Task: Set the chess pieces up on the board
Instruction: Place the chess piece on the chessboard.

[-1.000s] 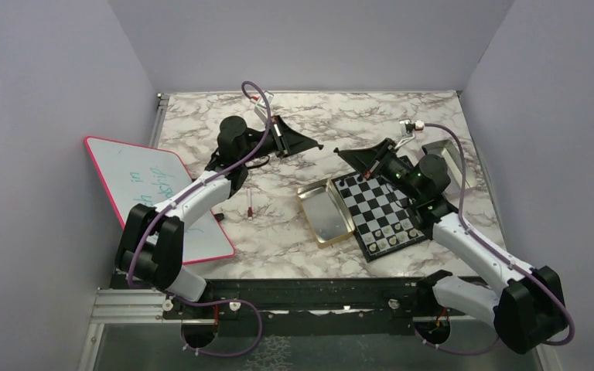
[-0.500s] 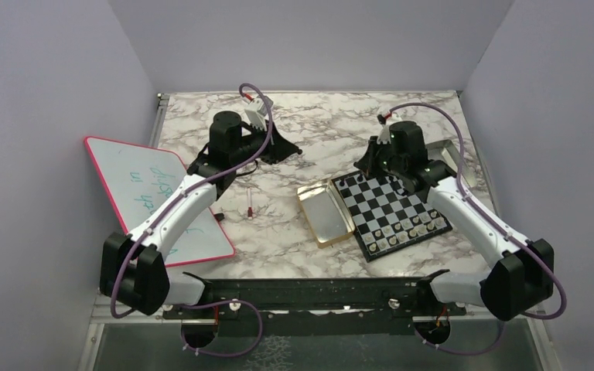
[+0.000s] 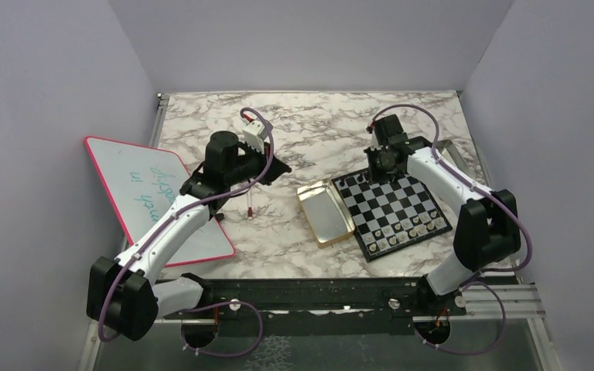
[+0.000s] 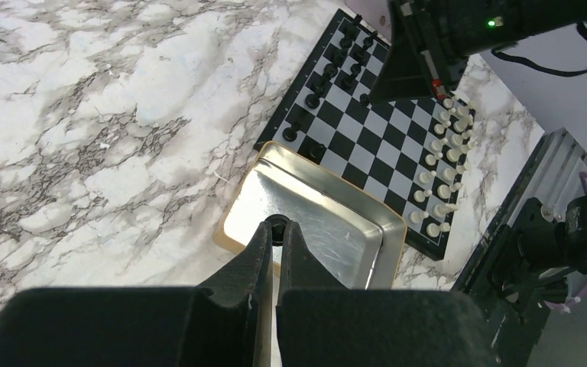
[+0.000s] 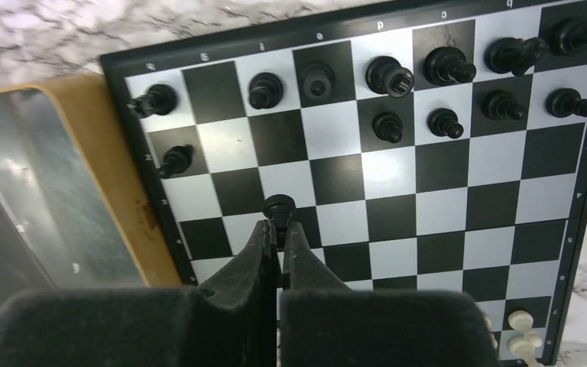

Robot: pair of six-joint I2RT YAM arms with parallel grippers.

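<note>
My right gripper keeps holding the black piece for now, since it hangs short of the empty pale square between black pieces and would fall short if released. It should lower about 5 cm and move about 3 cm outward first, then let go of the piece.
The board [image 3: 393,207] lies right of centre, also shown in the right wrist view [image 5: 443,206] and the left wrist view [image 4: 382,126]. Several black chess pieces [image 5: 388,75] stand on its far rows; pale ones [image 3: 411,227] line its near edge. My right gripper [image 5: 279,223] hangs over the far part of the board [image 3: 384,170], shut on a black piece [image 5: 279,205]. My left gripper [image 4: 278,229] is left of the board [image 3: 278,166], off the gold tin's far left corner, shut on a small black piece [image 4: 278,225].
The gold tin [image 3: 326,224] sits against the board's left side. A pink-rimmed whiteboard [image 3: 147,182] lies at the left, partly under the left arm. A small red object [image 3: 250,205] lies between them. A metal lid [image 3: 456,158] sits at the right edge.
The left gripper has drawn back toward the near side, closer to the tin. The right arm has swung so its wrist now stands over the board's far end. Both stayed shut.
</note>
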